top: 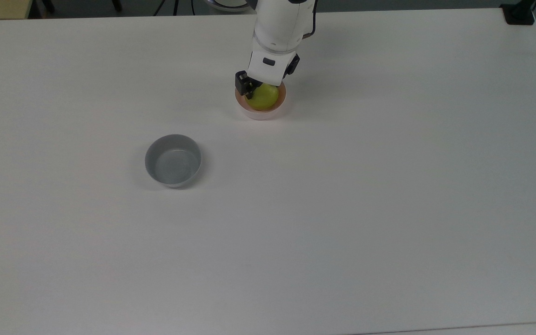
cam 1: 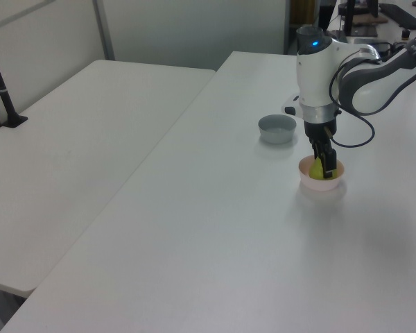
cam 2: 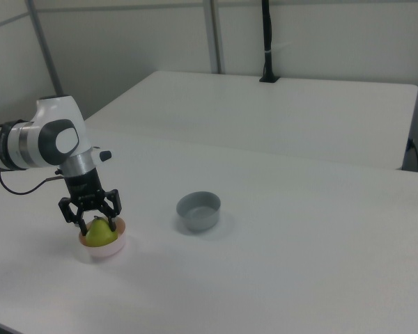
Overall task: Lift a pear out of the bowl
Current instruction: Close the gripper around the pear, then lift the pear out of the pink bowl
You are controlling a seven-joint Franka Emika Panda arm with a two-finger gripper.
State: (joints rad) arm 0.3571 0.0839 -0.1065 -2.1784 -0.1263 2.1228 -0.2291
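My gripper is going to grab the pear next by its narrow upper part, to lift the pear out of the pale pink bowl.
The yellow-green pear stands in the pale pink bowl at the back middle of the white table in the top view. My gripper is lowered over it, open, with one black finger on each side of the fruit's upper part. In the right view the fingers straddle the pear inside the bowl. The left view has the gripper down inside the bowl, hiding part of the pear. The stem shows between the fingers in the right view.
A grey bowl stands by itself nearer the front, towards the top view's left. A second white table adjoins this one, with a black post clamped at its edge.
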